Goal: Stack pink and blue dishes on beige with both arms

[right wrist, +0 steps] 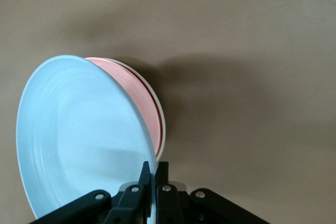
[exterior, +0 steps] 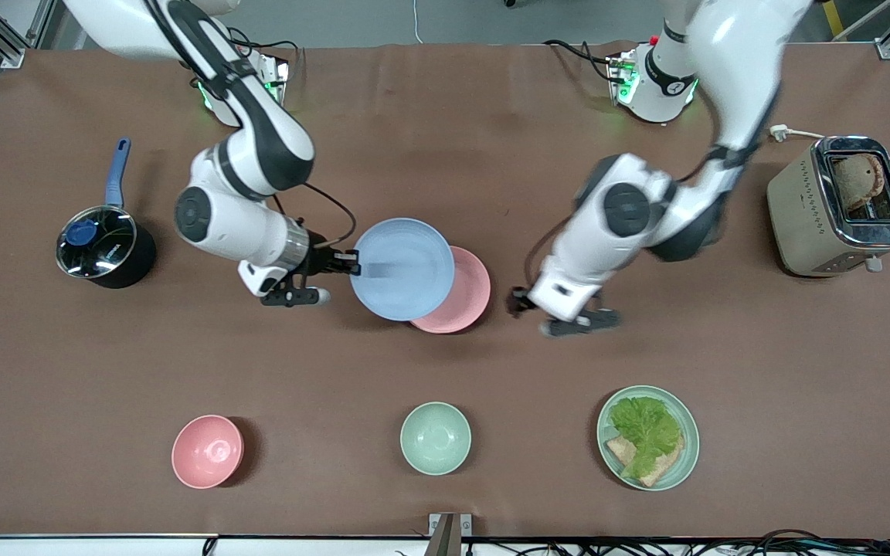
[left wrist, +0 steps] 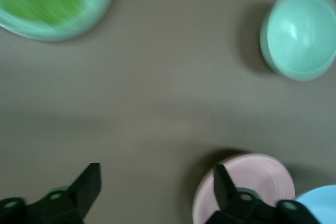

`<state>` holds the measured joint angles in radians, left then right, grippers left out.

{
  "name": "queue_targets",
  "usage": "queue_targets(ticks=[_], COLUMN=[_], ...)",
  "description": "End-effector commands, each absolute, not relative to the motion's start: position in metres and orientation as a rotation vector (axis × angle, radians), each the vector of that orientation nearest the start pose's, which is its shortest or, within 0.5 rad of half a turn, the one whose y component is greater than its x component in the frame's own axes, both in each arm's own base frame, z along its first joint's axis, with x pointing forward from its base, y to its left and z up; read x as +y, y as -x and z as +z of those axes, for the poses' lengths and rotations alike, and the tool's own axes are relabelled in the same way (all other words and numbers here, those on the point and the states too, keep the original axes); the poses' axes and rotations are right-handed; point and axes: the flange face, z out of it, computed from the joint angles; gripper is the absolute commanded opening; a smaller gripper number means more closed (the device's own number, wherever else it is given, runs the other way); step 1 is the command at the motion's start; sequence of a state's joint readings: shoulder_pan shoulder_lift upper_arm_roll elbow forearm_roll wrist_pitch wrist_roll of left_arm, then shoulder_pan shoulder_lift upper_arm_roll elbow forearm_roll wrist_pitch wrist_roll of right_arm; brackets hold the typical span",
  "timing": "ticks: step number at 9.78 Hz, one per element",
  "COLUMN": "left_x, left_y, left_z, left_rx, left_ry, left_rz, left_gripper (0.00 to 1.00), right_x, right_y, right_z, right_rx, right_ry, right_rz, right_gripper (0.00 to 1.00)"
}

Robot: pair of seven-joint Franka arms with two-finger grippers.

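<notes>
The tilted blue plate hangs off-centre over the pink plate's rim. My right gripper needs to lower it about 8 cm and bring it about 5 cm across, over the pink plate's centre, before it opens.
My right gripper [exterior: 350, 262] [right wrist: 156, 169] is shut on the rim of the light blue plate [exterior: 402, 269] [right wrist: 79, 140]. It holds the plate tilted over the pale pink plate [exterior: 467, 297] [right wrist: 137, 94]. The pink plate lies on the beige plate, of which only a cream rim [right wrist: 162, 124] shows in the right wrist view. The front view hides the beige plate. My left gripper [exterior: 519, 303] [left wrist: 156, 182] is open and holds nothing. It hangs beside the pink plate [left wrist: 260, 179], toward the left arm's end of the table. A corner of the blue plate [left wrist: 323, 203] shows there too.
Nearer the front camera stand a pink bowl [exterior: 207, 451], a mint-green bowl [exterior: 435, 437] [left wrist: 302, 32] and a mint-green plate [exterior: 686, 455] [left wrist: 102, 1] with lettuce and bread. A black pot [exterior: 101, 249] stands at the right arm's end, a toaster [exterior: 839, 205] at the left arm's end.
</notes>
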<state>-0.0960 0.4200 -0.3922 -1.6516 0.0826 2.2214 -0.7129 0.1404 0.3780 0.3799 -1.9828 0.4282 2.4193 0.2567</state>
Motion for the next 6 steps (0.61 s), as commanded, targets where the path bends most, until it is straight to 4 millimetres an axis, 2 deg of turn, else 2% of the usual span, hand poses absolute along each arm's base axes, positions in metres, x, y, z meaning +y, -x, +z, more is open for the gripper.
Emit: queue_targets(ticks=[1, 2, 3, 5, 6], left_x=[-0.218, -0.175, -0.144, -0.090, -0.071], left_y=[-0.641, -0.645, -0.640, -0.613, -0.597], left_z=[0.469, 0.502, 0.536, 0.596, 0.615], left_rx=[-0.357, -0.295, -0.262, -0.131, -0.052], left_ry=[3.220, 3.191, 3.168, 3.116, 3.100], left_rz=[-0.197, -0.196, -0.235, -0.239, -0.202], left_gripper=[1.00, 1.00, 1.00, 1.00, 1.00], right_x=[0.334, 0.347, 0.356, 0.351, 0.351], right_y=[-0.529, -0.523, -0.518, -0.517, -0.517], right_z=[0.271, 0.264, 0.255, 0.245, 0.244], right_rx=[0.143, 0.154, 0.165, 0.168, 0.166], right_ry=[2.692, 2.689, 2.687, 2.698, 2.700], right_rz=[0.091, 0.080, 0.066, 0.077, 0.073], right_gripper=[0.02, 0.02, 0.02, 0.02, 0.02])
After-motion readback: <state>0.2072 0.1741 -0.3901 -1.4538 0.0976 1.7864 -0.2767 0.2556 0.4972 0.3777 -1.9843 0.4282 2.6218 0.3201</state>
